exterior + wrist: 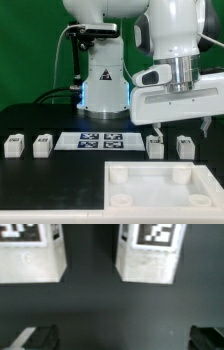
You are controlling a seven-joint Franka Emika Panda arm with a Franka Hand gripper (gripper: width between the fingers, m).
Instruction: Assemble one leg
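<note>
The robot's gripper next needs to grab a white leg by its marker-tagged body, so that the leg can be assembled into the white square top.
Four small white legs with marker tags lie flat in a row on the black table. Two are at the exterior view's left and two at its right. My gripper hangs open just above and behind the right pair, holding nothing. In the wrist view the two right legs lie side by side beyond my fingertips, which are wide apart with bare table between them. The large white square top with round corner sockets lies in front.
The marker board lies flat between the two pairs of legs. The robot base stands behind it. The white top fills the front right of the table.
</note>
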